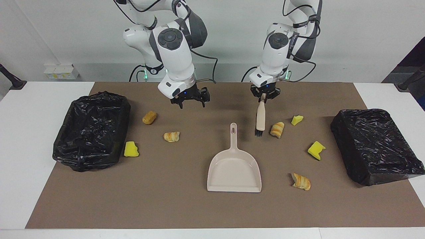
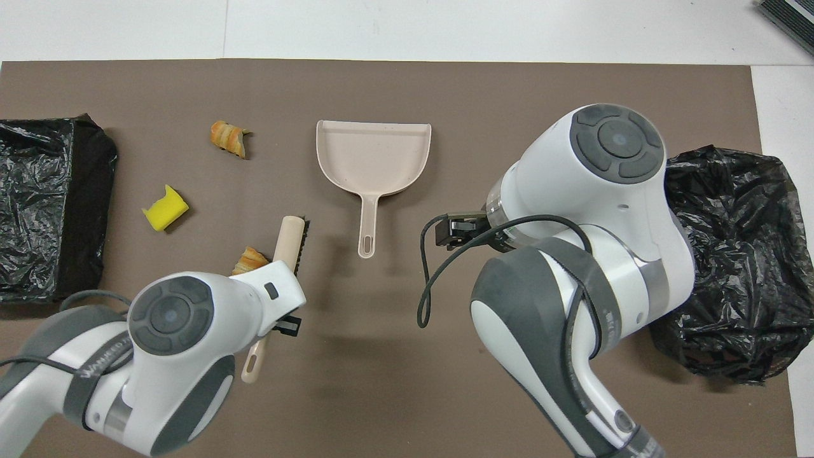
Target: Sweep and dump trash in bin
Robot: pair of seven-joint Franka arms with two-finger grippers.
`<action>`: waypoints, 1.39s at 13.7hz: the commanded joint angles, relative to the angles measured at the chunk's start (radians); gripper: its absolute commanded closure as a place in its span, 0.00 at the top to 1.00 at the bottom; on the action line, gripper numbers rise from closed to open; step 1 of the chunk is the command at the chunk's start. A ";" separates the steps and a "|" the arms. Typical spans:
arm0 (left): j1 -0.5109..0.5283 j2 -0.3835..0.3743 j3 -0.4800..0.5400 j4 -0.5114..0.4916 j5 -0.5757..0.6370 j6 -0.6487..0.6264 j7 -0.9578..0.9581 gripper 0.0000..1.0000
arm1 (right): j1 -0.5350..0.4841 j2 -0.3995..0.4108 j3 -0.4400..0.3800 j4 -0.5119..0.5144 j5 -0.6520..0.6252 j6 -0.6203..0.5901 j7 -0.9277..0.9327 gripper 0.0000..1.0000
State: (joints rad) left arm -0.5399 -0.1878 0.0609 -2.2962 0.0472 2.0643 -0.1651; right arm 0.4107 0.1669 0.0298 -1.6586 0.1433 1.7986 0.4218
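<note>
The dustpan's pan spreads wide and flat on the mat, so my right gripper should pick up the dustpan by its narrow handle (image 2: 367, 226) next.
My left gripper (image 1: 264, 95) is shut on the top of the beige brush (image 1: 260, 118). The brush hangs bristles-down beside a croissant piece (image 1: 277, 129). The beige dustpan (image 1: 234, 169) lies flat on the mat, handle toward the robots. More trash is scattered around: yellow sponge chunks (image 1: 297, 119) (image 1: 316, 150) (image 1: 131, 149), croissants (image 1: 301, 181) (image 1: 171, 136) and a bread piece (image 1: 149, 117). My right gripper (image 1: 188, 99) hangs open and empty over the mat, between the bread piece and the dustpan handle. From above, the left wrist covers part of the brush (image 2: 289, 238).
A black-bagged bin (image 1: 91, 131) stands at the right arm's end of the brown mat (image 1: 166, 205). Another black-bagged bin (image 1: 377, 144) stands at the left arm's end. White table shows around the mat.
</note>
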 commanded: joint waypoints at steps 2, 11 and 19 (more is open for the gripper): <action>0.164 0.166 -0.012 0.211 0.017 -0.015 0.310 0.00 | 0.097 0.014 -0.001 -0.029 0.003 0.065 0.095 1.00; 0.403 0.589 -0.009 0.711 0.175 0.146 1.048 0.00 | 0.243 0.310 -0.002 0.175 -0.209 0.231 0.400 0.97; 0.437 0.800 -0.012 0.899 0.335 0.189 1.191 0.00 | 0.275 0.402 -0.004 0.200 -0.343 0.372 0.497 0.74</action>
State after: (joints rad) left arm -0.1066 0.5883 0.0581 -1.4179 0.3301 2.2437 0.9990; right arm 0.6709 0.5585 0.0287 -1.4862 -0.1631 2.1677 0.8821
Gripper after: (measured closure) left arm 0.744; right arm 0.154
